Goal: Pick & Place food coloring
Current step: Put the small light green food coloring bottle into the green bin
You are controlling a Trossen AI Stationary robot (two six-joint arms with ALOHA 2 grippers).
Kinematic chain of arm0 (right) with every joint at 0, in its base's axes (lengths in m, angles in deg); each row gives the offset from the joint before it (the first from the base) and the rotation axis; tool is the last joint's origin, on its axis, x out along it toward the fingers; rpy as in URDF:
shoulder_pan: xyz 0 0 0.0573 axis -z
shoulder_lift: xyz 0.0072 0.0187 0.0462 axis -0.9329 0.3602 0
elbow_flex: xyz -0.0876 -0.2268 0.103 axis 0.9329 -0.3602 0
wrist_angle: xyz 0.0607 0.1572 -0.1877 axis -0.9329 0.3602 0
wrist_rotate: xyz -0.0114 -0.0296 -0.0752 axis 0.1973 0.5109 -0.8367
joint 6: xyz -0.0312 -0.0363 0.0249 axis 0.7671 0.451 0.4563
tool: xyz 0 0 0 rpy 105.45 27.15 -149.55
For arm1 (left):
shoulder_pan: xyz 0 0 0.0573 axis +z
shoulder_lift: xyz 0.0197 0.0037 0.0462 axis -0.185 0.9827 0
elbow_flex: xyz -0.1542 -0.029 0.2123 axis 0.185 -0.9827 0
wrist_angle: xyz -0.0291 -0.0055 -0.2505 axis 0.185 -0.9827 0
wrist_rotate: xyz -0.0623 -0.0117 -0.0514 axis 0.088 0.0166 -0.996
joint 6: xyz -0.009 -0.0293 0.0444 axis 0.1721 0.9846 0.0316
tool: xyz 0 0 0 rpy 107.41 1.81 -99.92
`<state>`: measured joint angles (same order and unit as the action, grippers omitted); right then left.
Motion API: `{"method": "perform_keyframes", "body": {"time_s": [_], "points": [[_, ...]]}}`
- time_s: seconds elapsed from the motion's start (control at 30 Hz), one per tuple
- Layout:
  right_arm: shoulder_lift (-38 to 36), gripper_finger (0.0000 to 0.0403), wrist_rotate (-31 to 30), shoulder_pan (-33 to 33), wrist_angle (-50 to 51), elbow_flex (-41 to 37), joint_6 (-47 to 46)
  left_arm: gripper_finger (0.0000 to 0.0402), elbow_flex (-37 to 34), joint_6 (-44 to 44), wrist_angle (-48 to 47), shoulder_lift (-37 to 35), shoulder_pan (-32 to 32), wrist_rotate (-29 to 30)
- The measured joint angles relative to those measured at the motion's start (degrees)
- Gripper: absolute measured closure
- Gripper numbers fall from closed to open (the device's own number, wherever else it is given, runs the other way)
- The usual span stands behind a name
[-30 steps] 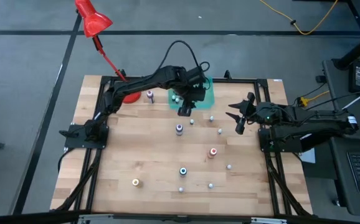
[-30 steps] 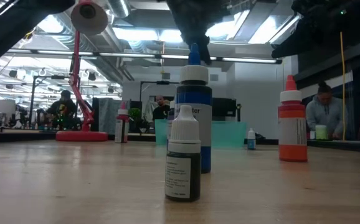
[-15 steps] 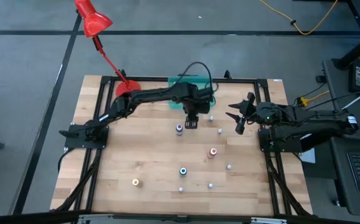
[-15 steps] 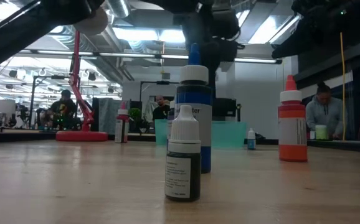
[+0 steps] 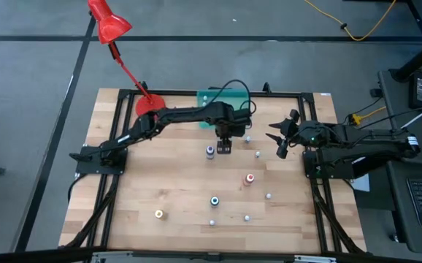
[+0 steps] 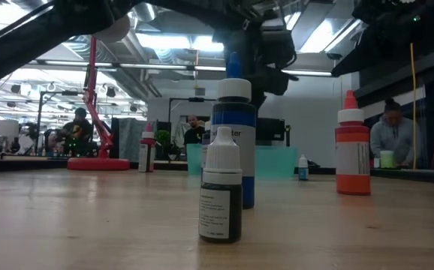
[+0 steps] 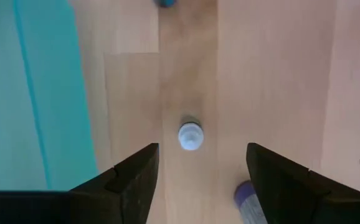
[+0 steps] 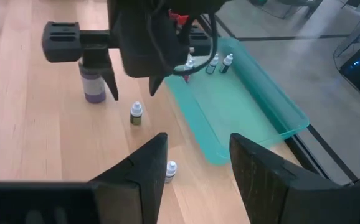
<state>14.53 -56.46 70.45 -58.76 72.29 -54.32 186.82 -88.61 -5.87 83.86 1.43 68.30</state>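
Next, my left gripper grabs the tiny food coloring bottle by its white cap (image 7: 191,135), to put it in the teal tray (image 7: 55,93).
Food coloring bottles stand scattered on the wooden table: a purple one (image 5: 210,151), red-orange (image 5: 250,178), blue (image 5: 215,200), yellow (image 5: 158,214) and several tiny whitish ones. My left gripper (image 5: 224,145) is open and hovers above a tiny whitish-capped bottle (image 7: 190,135), which stands upright ahead of its fingers (image 7: 136,174) without touching them. The purple bottle (image 7: 250,199) stands just beside it. The right wrist view shows that gripper (image 8: 133,93) over the tiny bottle (image 8: 136,114). My right gripper (image 5: 280,139) waits open near the table's right edge.
A translucent teal tray (image 5: 212,97) lies at the far edge behind the left gripper, with a few small bottles (image 8: 220,62) in its left end. A red desk lamp (image 5: 107,22) stands at the far left. Another tiny bottle (image 8: 169,169) stands near my right gripper.
My left gripper has moved from over the teal tray toward the table's near edge and come down lower, ending above the tiny bottle beside the purple one. The bottles on the table have stayed put.
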Motion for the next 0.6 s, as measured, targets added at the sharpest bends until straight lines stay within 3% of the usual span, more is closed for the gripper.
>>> {"method": "perform_keyframes", "body": {"time_s": [0.6], "points": [[0.0, 0.0228, 0.0, 0.0, 0.0, 0.0, 0.2, 0.0165, -9.3, -0.5, 9.2, -0.1, 0.8, -1.8]]}}
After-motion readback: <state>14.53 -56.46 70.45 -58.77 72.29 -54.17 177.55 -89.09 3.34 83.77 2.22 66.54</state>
